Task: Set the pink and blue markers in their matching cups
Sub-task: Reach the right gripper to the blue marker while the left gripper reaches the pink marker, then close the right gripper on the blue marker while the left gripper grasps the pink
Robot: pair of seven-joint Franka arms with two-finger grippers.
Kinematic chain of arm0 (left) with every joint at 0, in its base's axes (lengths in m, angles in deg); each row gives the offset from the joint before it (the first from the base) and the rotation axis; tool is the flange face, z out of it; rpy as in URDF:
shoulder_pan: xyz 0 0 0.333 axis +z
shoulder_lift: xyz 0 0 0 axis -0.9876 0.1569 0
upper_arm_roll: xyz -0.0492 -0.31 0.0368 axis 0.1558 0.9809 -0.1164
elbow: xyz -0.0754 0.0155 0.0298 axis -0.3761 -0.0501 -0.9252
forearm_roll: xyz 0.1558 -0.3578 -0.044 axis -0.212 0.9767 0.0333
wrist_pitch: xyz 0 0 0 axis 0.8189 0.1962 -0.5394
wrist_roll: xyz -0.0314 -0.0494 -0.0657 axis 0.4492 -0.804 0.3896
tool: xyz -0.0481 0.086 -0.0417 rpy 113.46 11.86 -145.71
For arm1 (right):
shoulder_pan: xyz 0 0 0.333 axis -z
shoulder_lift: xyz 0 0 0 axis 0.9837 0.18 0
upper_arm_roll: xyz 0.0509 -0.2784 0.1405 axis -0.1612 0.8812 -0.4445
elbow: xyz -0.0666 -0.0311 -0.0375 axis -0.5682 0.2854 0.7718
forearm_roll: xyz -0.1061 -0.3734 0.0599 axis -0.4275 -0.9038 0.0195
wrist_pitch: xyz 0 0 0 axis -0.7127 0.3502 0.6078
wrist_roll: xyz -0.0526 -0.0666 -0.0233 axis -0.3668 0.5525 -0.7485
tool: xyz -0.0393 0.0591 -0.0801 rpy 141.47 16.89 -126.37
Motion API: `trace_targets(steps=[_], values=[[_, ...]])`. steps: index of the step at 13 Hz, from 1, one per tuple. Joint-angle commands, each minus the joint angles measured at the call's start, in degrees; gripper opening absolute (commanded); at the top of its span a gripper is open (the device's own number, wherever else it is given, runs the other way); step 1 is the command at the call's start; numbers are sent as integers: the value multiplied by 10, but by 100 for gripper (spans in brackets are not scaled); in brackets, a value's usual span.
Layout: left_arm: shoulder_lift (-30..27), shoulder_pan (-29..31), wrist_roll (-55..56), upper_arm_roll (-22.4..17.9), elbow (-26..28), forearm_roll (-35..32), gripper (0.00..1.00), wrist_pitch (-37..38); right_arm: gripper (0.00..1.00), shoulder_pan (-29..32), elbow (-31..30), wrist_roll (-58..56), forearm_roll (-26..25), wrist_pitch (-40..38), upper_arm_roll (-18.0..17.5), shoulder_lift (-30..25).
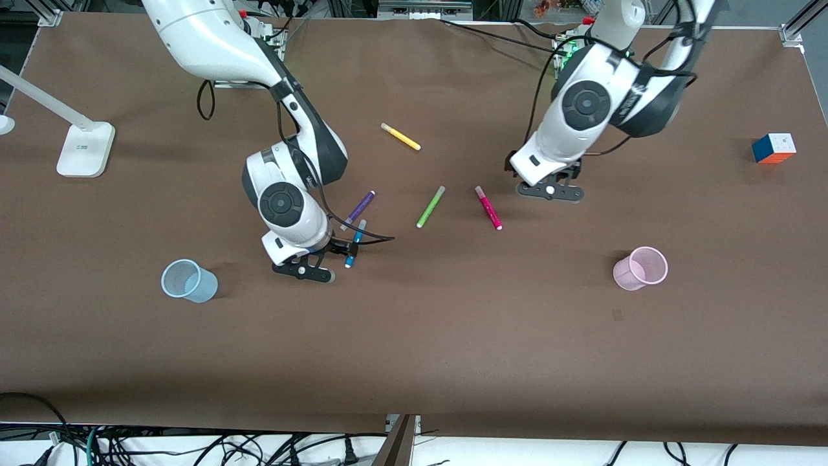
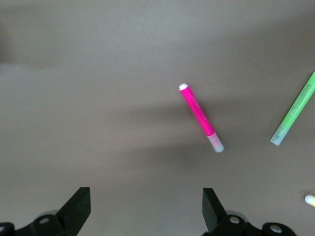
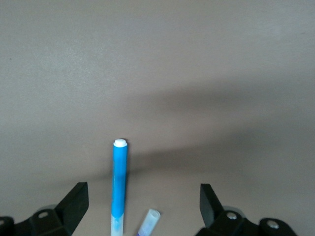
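The pink marker should stand in the pale pink cup [image 1: 640, 267], so the robot's left gripper needs to grab it next by its translucent cap end [image 1: 479, 191].
The blue marker [image 1: 354, 244] lies on the brown table beside the purple pen. My right gripper [image 1: 341, 248] is open and low over it. In the right wrist view the blue marker [image 3: 119, 187] lies between the open fingers of the right gripper [image 3: 142, 187], closer to one. The pink marker [image 1: 488, 207] lies flat near the table's middle. My left gripper [image 1: 546, 181] is open and empty, over bare table beside the pink marker, toward the left arm's end. The left wrist view shows the pink marker [image 2: 201, 117] ahead of the left gripper [image 2: 145, 191]. The pale blue cup [image 1: 187, 280] and the pale pink cup [image 1: 640, 267] stand upright.
The purple pen [image 1: 359, 208] has its cap end [image 3: 149, 221] between the right fingers too. A lime-green pen [image 1: 431, 206] lies between the two markers. A yellow pen [image 1: 400, 136] lies farther back. A colour cube [image 1: 773, 148] and a lamp base [image 1: 84, 149] sit at the table's ends.
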Motion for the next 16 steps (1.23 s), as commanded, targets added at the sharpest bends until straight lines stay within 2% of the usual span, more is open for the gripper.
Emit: trace_targets(steps=[1, 5, 7, 9, 14, 15, 16], values=[[43, -15, 73, 19, 11, 0, 100, -56, 100, -10, 6, 8, 6, 25, 4, 20], [110, -41, 109, 17, 12, -13, 100, -127, 100, -26, 7, 16, 24, 84, 4, 51], [141, -42, 139, 19, 11, -73, 100, -148, 100, -33, 8, 16, 25, 105, 4, 63], [170, -51, 194, 19, 12, -98, 100, -185, 100, -37, 7, 28, 25, 108, 4, 67], [209, -62, 274, 18, 9, -131, 100, -227, 100, -37, -11, 26, 26, 102, 4, 66], [215, -62, 286, 17, 9, -131, 94, -234, 100, -35, -19, 26, 30, 102, 4, 64], [224, -63, 290, 17, 9, -136, 84, -238, 99, -35, -24, 26, 31, 101, 4, 63]])
